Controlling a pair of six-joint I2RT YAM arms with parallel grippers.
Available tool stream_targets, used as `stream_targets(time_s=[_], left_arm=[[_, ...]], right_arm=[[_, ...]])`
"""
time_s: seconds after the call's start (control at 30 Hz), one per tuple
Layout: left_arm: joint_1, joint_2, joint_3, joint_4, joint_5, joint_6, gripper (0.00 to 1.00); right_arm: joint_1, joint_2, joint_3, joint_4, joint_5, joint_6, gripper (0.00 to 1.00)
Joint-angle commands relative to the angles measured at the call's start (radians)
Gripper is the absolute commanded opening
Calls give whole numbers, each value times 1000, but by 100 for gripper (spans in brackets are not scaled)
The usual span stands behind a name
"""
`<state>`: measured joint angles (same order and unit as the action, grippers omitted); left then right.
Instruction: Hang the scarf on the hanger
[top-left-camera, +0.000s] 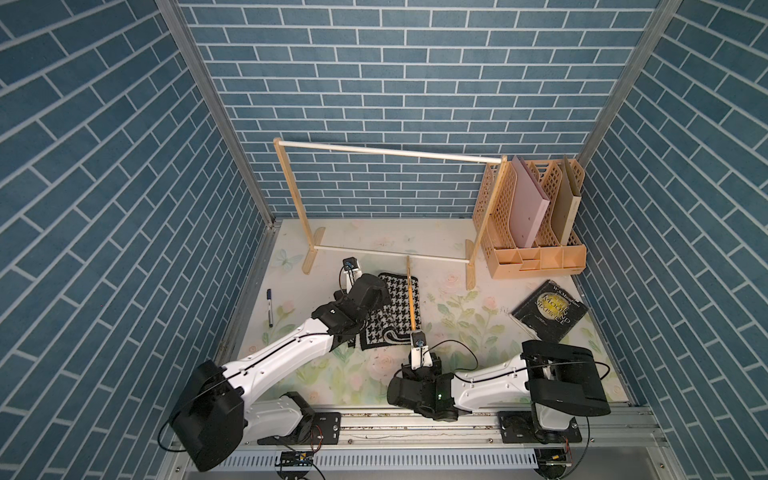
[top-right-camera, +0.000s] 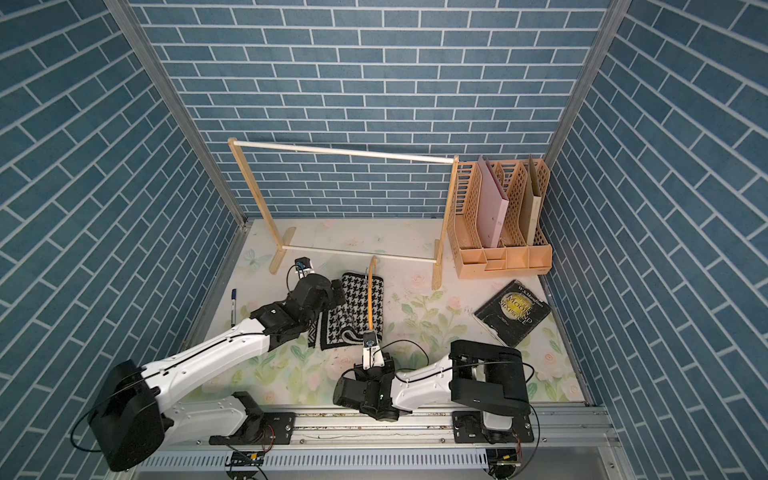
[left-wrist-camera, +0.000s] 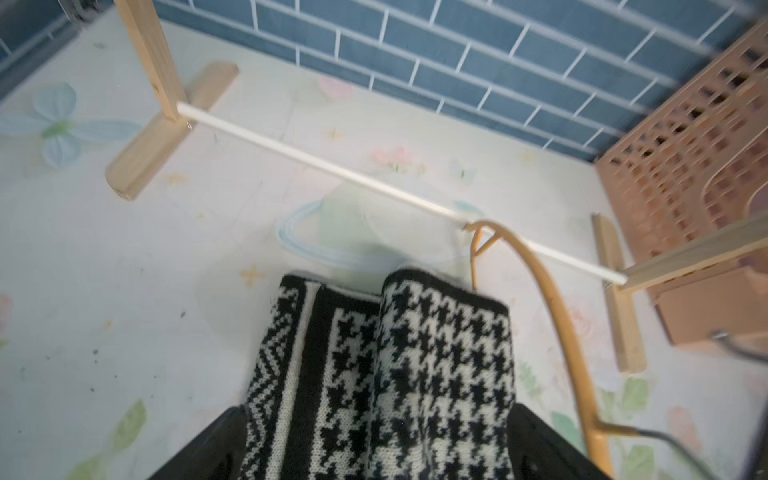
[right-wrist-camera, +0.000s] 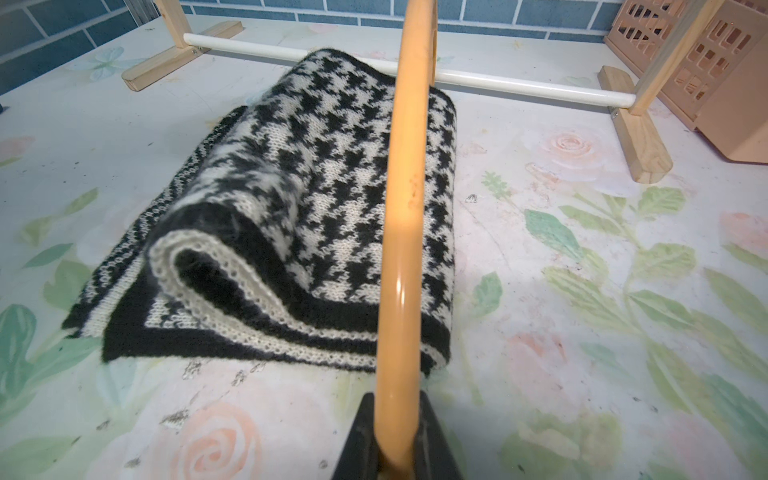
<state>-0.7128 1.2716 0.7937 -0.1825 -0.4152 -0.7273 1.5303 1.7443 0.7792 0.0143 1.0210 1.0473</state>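
The scarf draped over the hanger (top-left-camera: 412, 299) still needs to be hung. I should next grab the scarf's bulging fold with my left gripper, away from the hanger.
The black-and-white houndstooth scarf (top-left-camera: 395, 309) (top-right-camera: 359, 301) lies folded on the floral table, one fold bulging up (right-wrist-camera: 316, 178). My left gripper (left-wrist-camera: 378, 432) is open and well above the scarf's left part; the knit (left-wrist-camera: 415, 374) fills the gap between its black fingers (left-wrist-camera: 220, 440). My right gripper (right-wrist-camera: 397, 419) (top-left-camera: 415, 332) is shut on one end of the orange-tan hanger (top-left-camera: 412, 299) (top-right-camera: 369, 299) (right-wrist-camera: 409, 187). The hanger stands on edge over the scarf's right side. Its far end (left-wrist-camera: 557, 316) reaches the rack's lower rail, and its dark hook (left-wrist-camera: 665, 440) points away from the scarf.
A pale wooden rail rack (top-left-camera: 390, 151) stands behind the scarf, its lower rail (right-wrist-camera: 519, 85) close to the scarf's far edge. A peach file organiser (top-left-camera: 536, 220) sits at the back right, a black book (top-left-camera: 548, 311) lies at the right, and a pen (top-left-camera: 269, 307) at the left.
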Motion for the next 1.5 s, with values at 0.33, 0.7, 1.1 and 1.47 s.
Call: stream_targets(time_s=[0.33,0.7,1.1,1.47], left_arm=[[24,241,-10,242,154,-43,98],[30,300,-25,287,200,-58,90],[30,290,-47,272,235,-78,70],[30,252,-12,244,258,-70,0]], right_arm=[[-17,-18,-23,-91,1,75,0],[-19,-15,-18,-94,-2,77,0],[-20,-15,-21,-96,-4,80,0],[-27,-53,-32,-124,14,83,0]])
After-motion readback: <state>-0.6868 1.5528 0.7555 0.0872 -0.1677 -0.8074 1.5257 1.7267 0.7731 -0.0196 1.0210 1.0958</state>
